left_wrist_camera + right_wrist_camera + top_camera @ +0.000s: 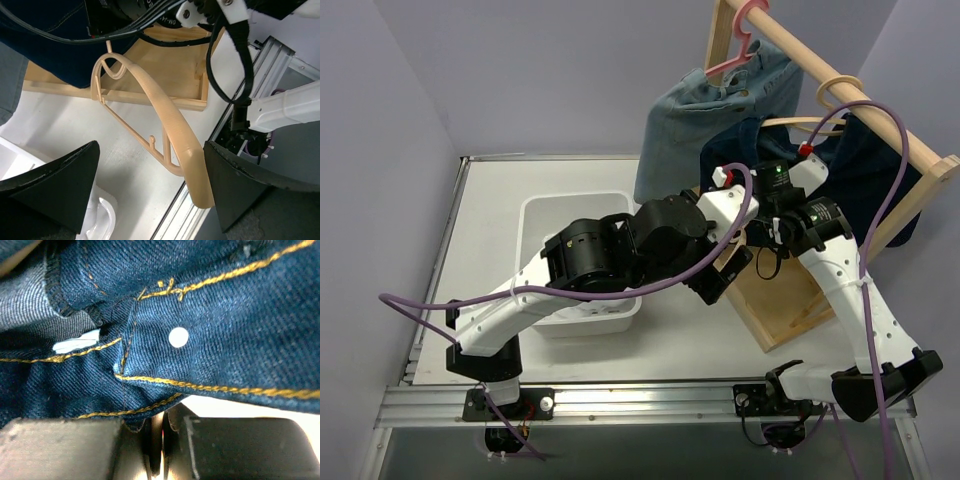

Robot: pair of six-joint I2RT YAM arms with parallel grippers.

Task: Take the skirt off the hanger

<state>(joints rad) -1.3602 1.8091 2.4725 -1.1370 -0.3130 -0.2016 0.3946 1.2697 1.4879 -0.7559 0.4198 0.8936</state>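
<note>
The left gripper takes hold of the tan hanger (802, 122) by its bare end next. That leaves the hanger's hook free to hang on the wooden bar.
A dark navy denim skirt (880, 185) hangs on a tan plastic hanger (802, 122) on the wooden rail at the back right. My right gripper (767, 215) is at the skirt's left side. In the right wrist view it (157, 440) is shut on a second, empty tan hanger (200, 300). My left gripper (722, 276) reaches across below it. In the left wrist view it (150, 167) is open, and the bare end of the empty hanger (167, 117) lies between the fingers, against the right finger (235, 180). The skirt (45, 45) is behind the hanger's far end.
A light blue denim skirt (715, 105) hangs on a pink hanger (740, 40) on the same rail (910, 150). The rack's wooden base (785, 300) lies under both grippers. A white bin (542, 215) stands at the left. An aluminium rail (620, 402) runs along the near edge.
</note>
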